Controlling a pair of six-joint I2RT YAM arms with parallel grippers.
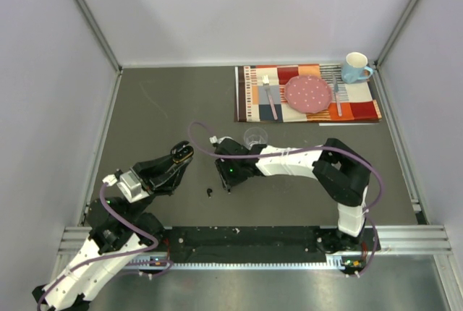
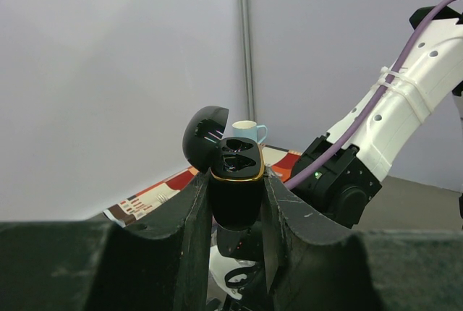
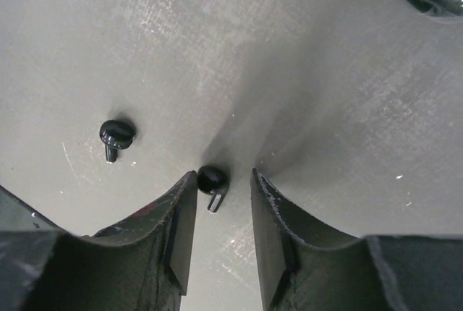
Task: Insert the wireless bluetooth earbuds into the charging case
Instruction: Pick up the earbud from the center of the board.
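The right gripper's two fingers meet their shadows on the table on either side of the earbud's round head, so the right gripper should close on the earbud now.
My left gripper (image 1: 176, 160) is shut on the black charging case (image 1: 181, 153) and holds it above the table. In the left wrist view the case (image 2: 237, 163) stands upright between my fingers with a gold rim and its lid (image 2: 204, 134) swung open to the left. My right gripper (image 1: 226, 181) points down at the table and is open. In the right wrist view (image 3: 222, 176) a tiny black earbud (image 3: 212, 179) lies on the table between its fingertips, touching the left finger. A second earbud (image 3: 116, 134) lies to the left, also seen from above (image 1: 210, 192).
A clear plastic cup (image 1: 255, 136) stands just behind the right gripper. A striped placemat (image 1: 253, 98) at the back right holds a pink plate (image 1: 307, 92), a fork, a knife and a blue mug (image 1: 355, 67). White walls enclose the table.
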